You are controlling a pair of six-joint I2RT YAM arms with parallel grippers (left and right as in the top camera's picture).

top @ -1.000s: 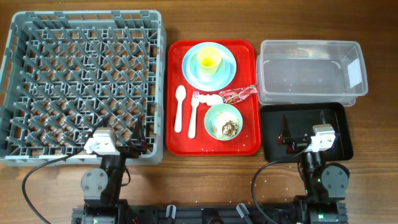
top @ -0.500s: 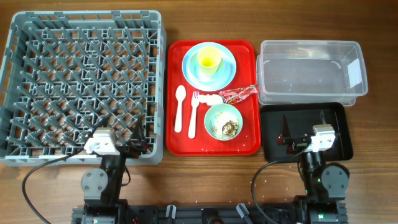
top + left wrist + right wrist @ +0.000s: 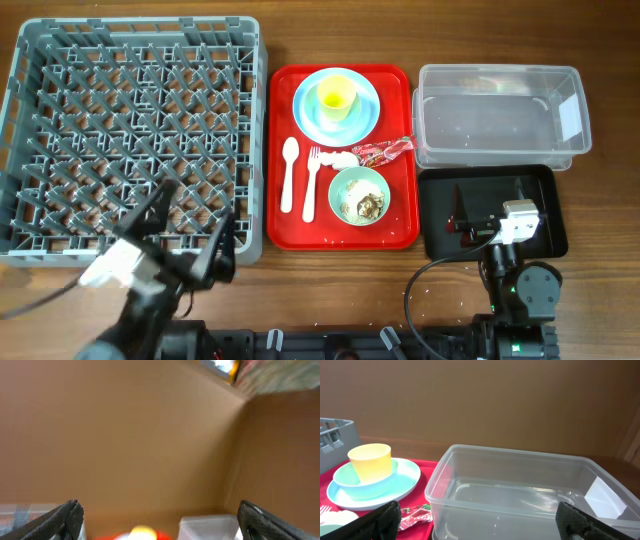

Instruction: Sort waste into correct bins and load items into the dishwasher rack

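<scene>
The white fork should be grabbed next with my left gripper by its handle near the fork's head [image 3: 311, 184], so the fork's teeth stay free to go into the rack [image 3: 130, 120].
The grey dishwasher rack [image 3: 130, 120] fills the left side and holds nothing. A light blue plate [image 3: 368, 112] carries a blue bowl [image 3: 350, 488] with a yellow cup [image 3: 337, 96] in it. Below lie a white spoon [image 3: 289, 175], a fork [image 3: 311, 185], a napkin [image 3: 343, 160], a red wrapper [image 3: 385, 151] and a mint-green bowl [image 3: 359, 194] with food scraps. The clear tub [image 3: 500, 120] and black tray [image 3: 520, 235] stand at the right. My left gripper [image 3: 198, 205] is open above the rack's front edge, motion-blurred. Over the black tray, my right gripper [image 3: 480, 522] is open and holds nothing.
All the dishes and waste lie on a flat red serving tray [image 3: 395, 225] between the rack and the bins. Bare wooden table [image 3: 330, 290] runs along the front. A brown wall [image 3: 495, 400] rises behind the table.
My left arm has swung up and to the left, its wrist camera now tilted toward the back wall. The right arm and the objects have not moved.
</scene>
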